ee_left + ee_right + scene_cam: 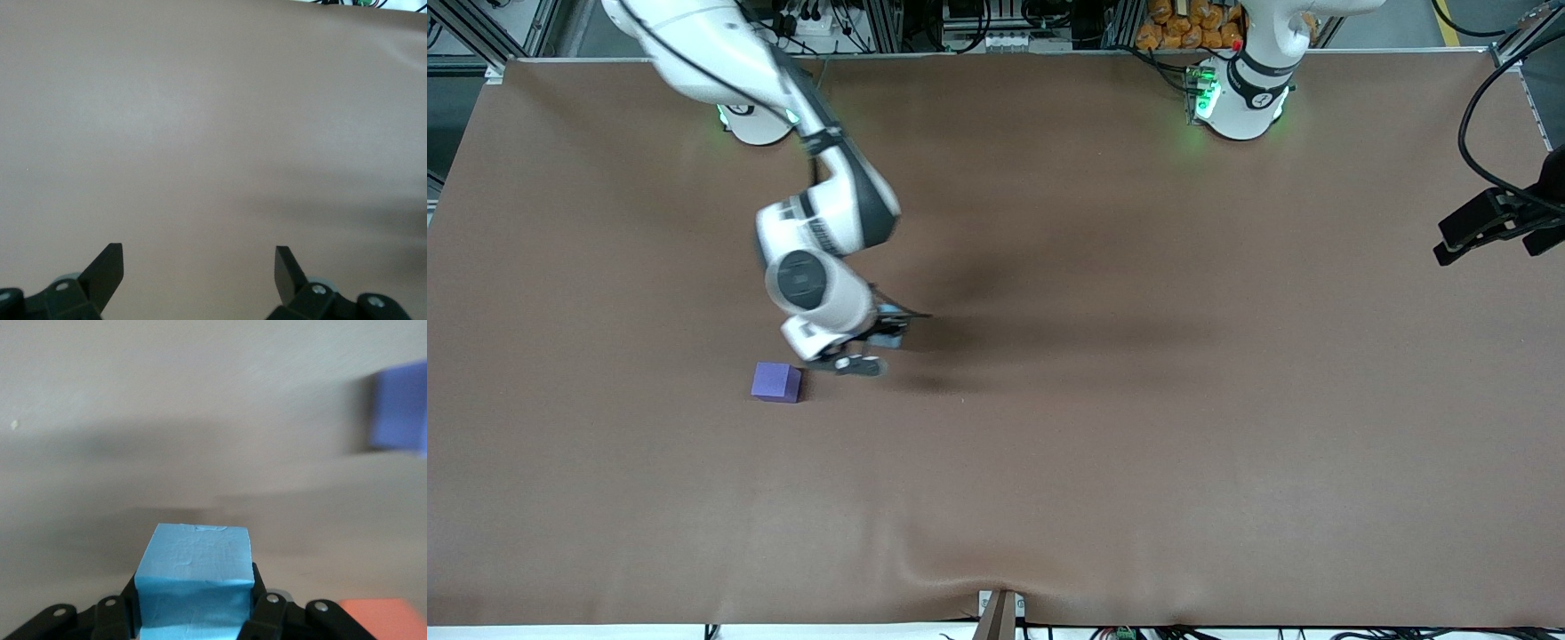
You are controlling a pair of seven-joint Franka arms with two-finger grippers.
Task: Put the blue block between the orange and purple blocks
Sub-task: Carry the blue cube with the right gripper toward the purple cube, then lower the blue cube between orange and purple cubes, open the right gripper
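Observation:
My right gripper should keep holding the light blue block and move it about 15 cm across, toward the gap between the purple and orange blocks, and about 7 cm down before it opens, because the block is still short of that gap.
My right gripper (193,603) is shut on the light sky-blue block (193,570), with one finger on each side of it. In the front view the right gripper (871,348) hangs low over the table, just toward the left arm's end from the purple block (776,382). The purple block also shows in the right wrist view (400,407). The orange block (381,618) shows only in the right wrist view, close beside the gripper; in the front view the arm hides it. My left gripper (199,257) is open and empty over bare table, waiting at the left arm's end (1489,240).
The brown table cover (1103,427) has a raised wrinkle at the edge nearest the front camera, by a small bracket (1000,613). The arm bases stand along the edge farthest from the camera.

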